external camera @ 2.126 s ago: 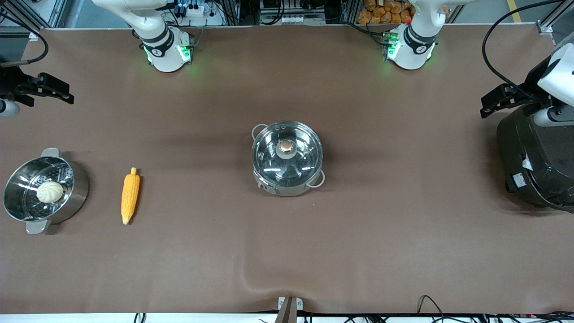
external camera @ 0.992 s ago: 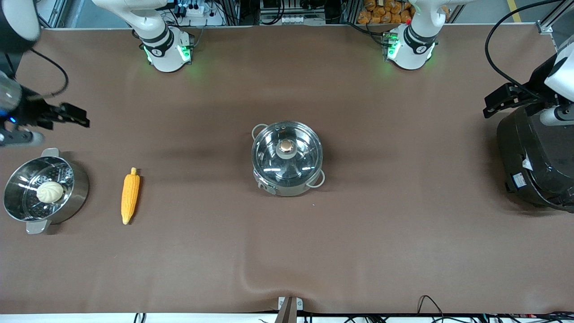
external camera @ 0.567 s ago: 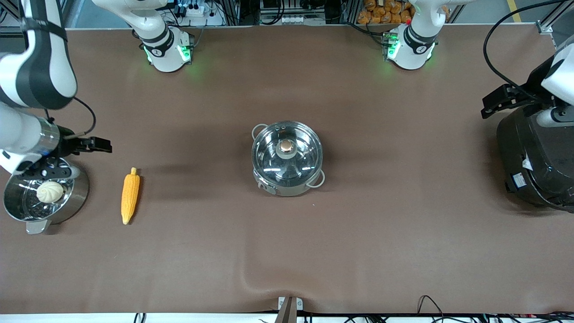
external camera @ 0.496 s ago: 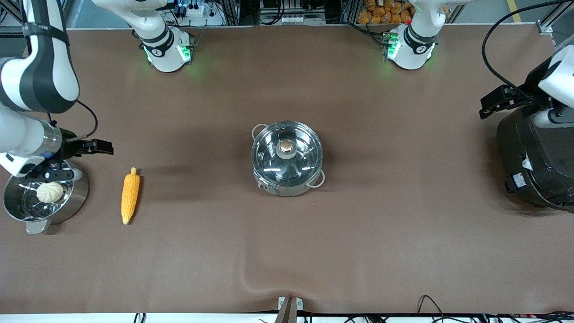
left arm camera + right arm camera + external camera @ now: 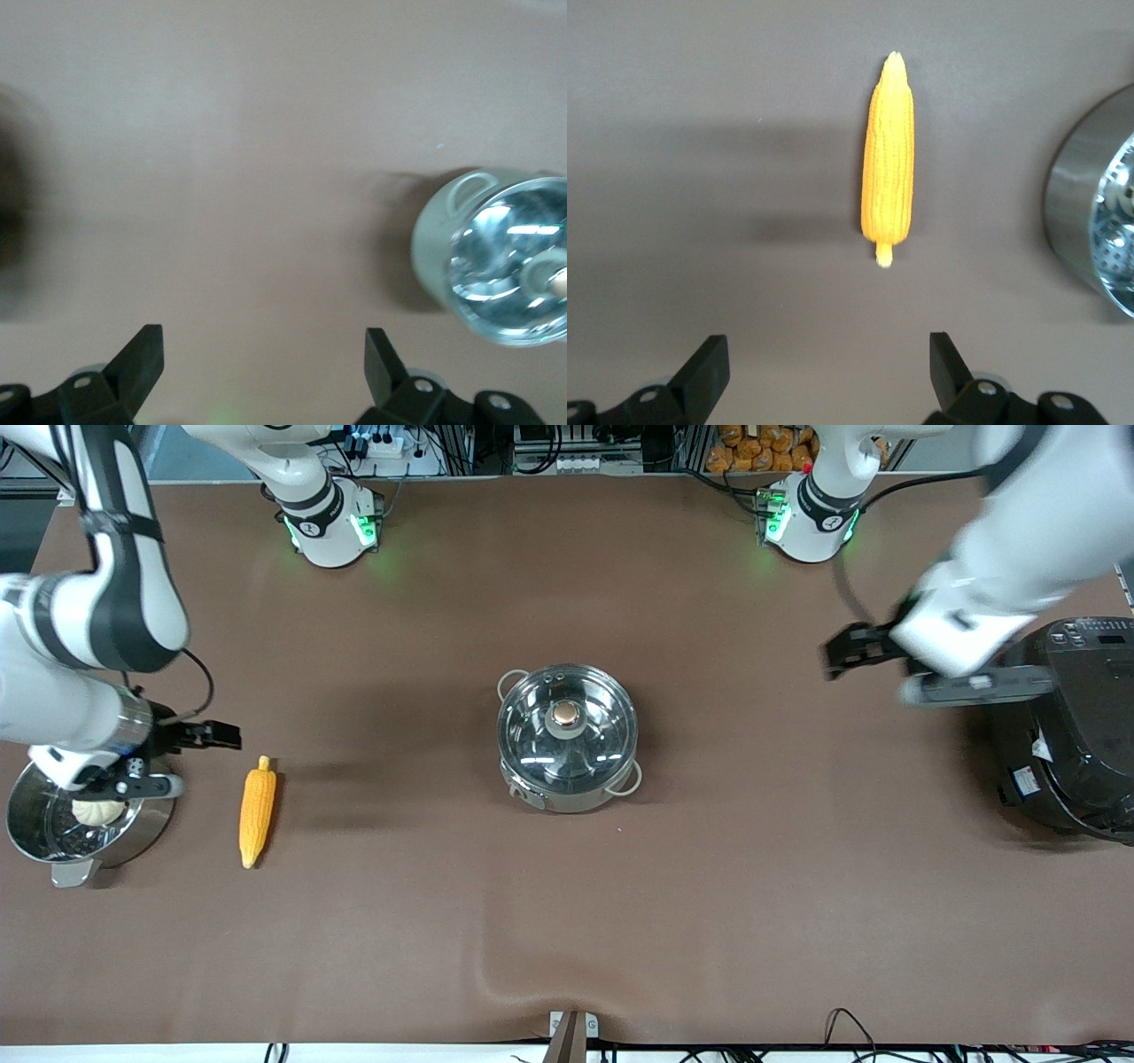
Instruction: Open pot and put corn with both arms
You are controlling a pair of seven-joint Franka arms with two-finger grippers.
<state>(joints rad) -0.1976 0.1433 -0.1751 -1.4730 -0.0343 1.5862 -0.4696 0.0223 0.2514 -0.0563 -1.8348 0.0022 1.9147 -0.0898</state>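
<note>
The steel pot needs to be opened for the corn [image 5: 257,811], so my left gripper will next grab the glass lid by its copper knob [image 5: 564,713].
The steel pot [image 5: 567,737] stands mid-table with its glass lid and copper knob [image 5: 564,713] on; it also shows in the left wrist view [image 5: 503,258]. The yellow-orange corn [image 5: 257,811] lies on the table toward the right arm's end, also in the right wrist view [image 5: 888,159]. My right gripper [image 5: 219,735] is open and empty over the table beside the corn's blunt end; its wrist view shows the fingers wide apart [image 5: 827,343]. My left gripper [image 5: 840,654] is open and empty over bare table between the pot and the black cooker [image 5: 263,335].
A steel steamer pot [image 5: 133,834] with a pale bun [image 5: 93,813] stands beside the corn, partly under the right wrist. The big black cooker [image 5: 1076,726] stands at the left arm's end. The brown cloth has a wrinkle [image 5: 496,965] near the front edge.
The right arm swung in from the table's end and came over the table beside the corn. The left arm left the cooker and moved toward the pot. Pot and corn have not moved.
</note>
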